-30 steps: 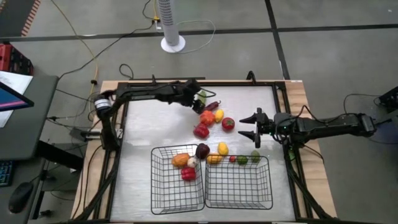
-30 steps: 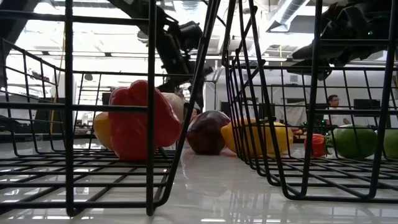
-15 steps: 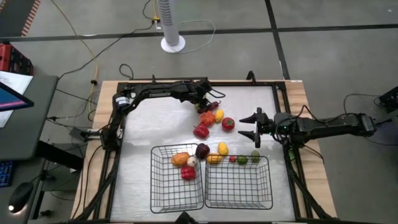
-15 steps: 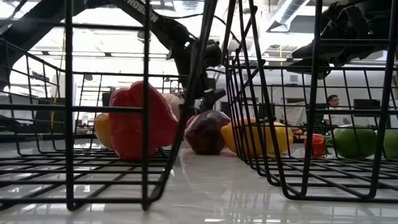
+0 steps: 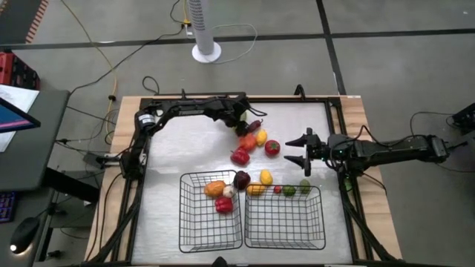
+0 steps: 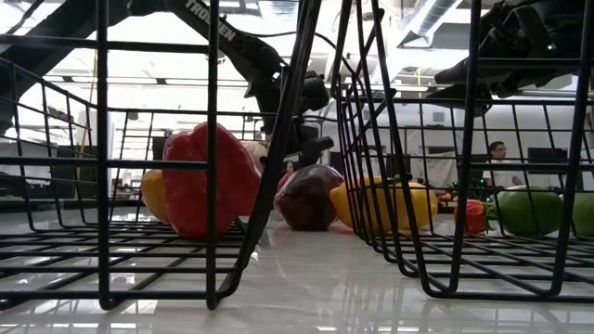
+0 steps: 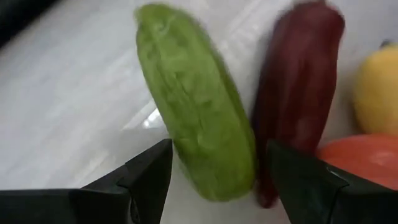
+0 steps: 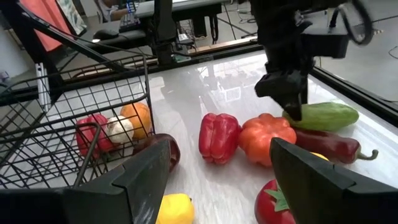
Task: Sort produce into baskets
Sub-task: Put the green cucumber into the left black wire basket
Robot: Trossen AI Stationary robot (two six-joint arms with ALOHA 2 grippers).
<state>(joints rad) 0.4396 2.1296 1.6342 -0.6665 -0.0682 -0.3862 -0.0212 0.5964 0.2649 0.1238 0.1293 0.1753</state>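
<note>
My left gripper needs to grab the cucumber by its blunt end (image 7: 222, 176) next, so that it can sort the green cucumber (image 7: 199, 137) into the basket with the garlic.
My left gripper (image 5: 241, 116) is open and low over the far end of the produce pile. Its fingers stand on either side of the green cucumber (image 7: 199, 137), which lies on the table beside a dark purple pepper (image 7: 298, 106). The right wrist view shows this gripper (image 8: 291, 102) over the cucumber's (image 8: 326, 116) end. My right gripper (image 5: 299, 150) is open and empty at the table's right, facing the pile. The left basket (image 5: 194, 222) holds an orange piece (image 5: 215, 188), garlic (image 5: 228, 192) and a red pepper (image 5: 224, 205). No produce shows inside the right basket (image 5: 285, 222).
Loose on the table lie an orange pepper (image 5: 247, 139), a yellow piece (image 5: 260, 136), a tomato (image 5: 272, 147) and a red pepper (image 5: 240, 156). Along the baskets' far rims lie a purple piece (image 5: 241, 179), a lemon (image 5: 266, 176), a yellow pepper (image 5: 254, 189) and limes (image 5: 289, 190).
My left gripper has moved a little toward the table's right edge and come down onto the cucumber, its fingers now on either side of it. My right gripper has kept still.
</note>
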